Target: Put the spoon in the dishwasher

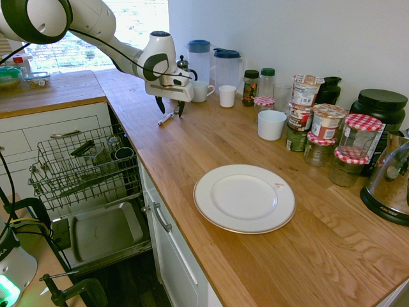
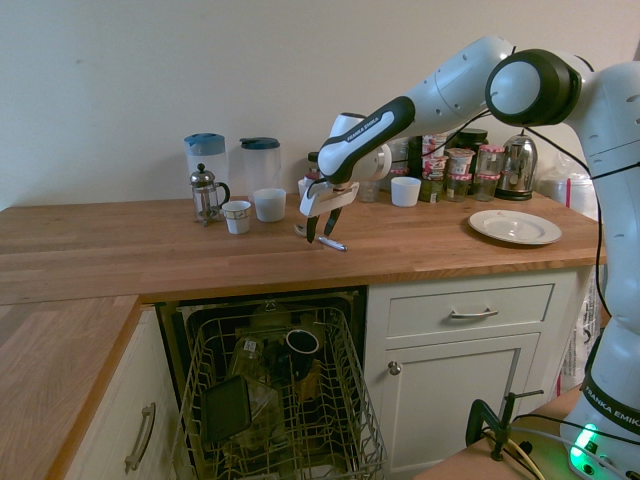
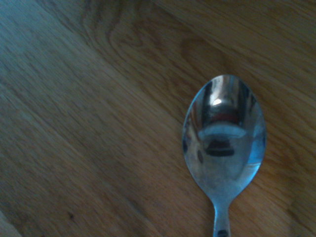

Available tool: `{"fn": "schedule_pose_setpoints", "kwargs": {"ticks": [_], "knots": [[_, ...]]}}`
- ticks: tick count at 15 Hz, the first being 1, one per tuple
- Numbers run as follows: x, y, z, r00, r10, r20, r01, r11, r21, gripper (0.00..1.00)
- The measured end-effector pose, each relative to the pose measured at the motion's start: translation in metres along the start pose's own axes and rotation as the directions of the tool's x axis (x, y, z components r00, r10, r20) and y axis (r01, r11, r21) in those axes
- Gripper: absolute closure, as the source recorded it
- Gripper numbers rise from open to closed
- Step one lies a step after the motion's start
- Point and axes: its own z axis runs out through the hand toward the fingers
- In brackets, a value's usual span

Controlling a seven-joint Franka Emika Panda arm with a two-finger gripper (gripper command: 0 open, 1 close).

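Note:
I will next pick up the spoon with my gripper by its slim handle, where two narrow sides face the fingers, because the spoon's bowl is round and sloping.
The spoon lies flat on the wooden counter near its corner, above the dishwasher. Its shiny oval bowl takes up only part of the wrist view, right of centre. My gripper points straight down over the spoon, fingers apart on either side of the handle and tips close to the counter. Nothing is held. The dishwasher stands open below the counter, with its grey wire rack pulled out and several cups and dishes in it.
Behind the gripper stand a French press, two white cups, two blue-lidded jugs and a white mug. A white plate, a white bowl, several jars and a kettle sit further along.

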Motion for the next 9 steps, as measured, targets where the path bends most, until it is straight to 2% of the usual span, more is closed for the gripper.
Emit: {"fn": "schedule_pose_setpoints", "kwargs": {"ticks": [9], "knots": [[-0.0022,-0.0062,0.0042,0.999,0.039,-0.030,-0.039,0.999,0.000,1.00]]}}
